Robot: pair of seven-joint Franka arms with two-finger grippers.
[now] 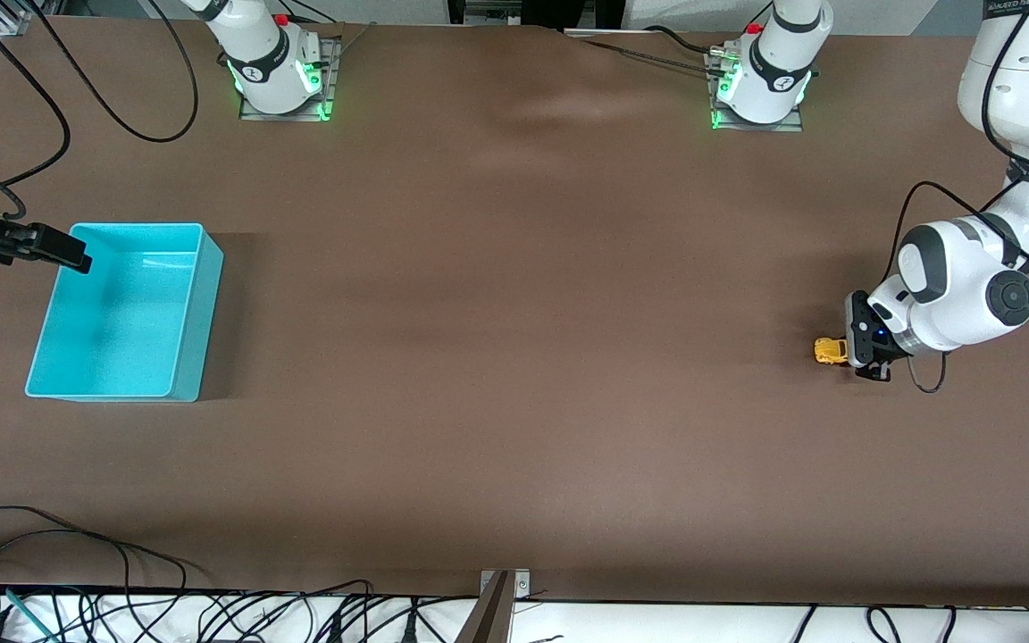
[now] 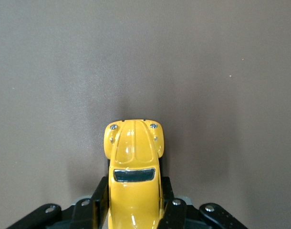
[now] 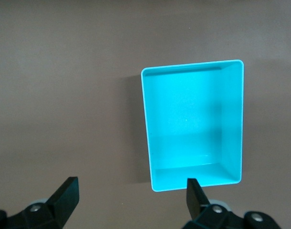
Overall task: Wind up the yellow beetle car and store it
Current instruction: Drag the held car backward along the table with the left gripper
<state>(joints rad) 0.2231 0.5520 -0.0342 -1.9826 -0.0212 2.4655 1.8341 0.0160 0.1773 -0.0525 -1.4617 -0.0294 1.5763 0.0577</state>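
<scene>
The yellow beetle car (image 1: 828, 350) (image 2: 133, 152) is low on the brown table between my left gripper's fingers. My left gripper should open now and let it go.
The yellow beetle car (image 1: 828, 350) is a tiny orange-yellow toy at the left arm's end of the table, low at the brown surface. My left gripper (image 1: 843, 351) is shut on it. In the left wrist view the car (image 2: 133, 152) sticks out forward from between the black fingers (image 2: 98, 198), which press on both of its sides; the gripper (image 2: 134, 195) holds its rear half. The cyan bin (image 1: 207, 277) stands at the right arm's end and holds nothing. My right gripper (image 1: 75, 254) is open and hovers over the bin's outer rim. The right wrist view shows the gripper (image 3: 131, 198) and the bin (image 3: 146, 124).
The brown table (image 1: 514, 357) stretches wide between the car and the bin. The arm bases (image 1: 278, 71) stand along the edge farthest from the front camera. Black cables (image 1: 121, 607) lie along the nearest edge.
</scene>
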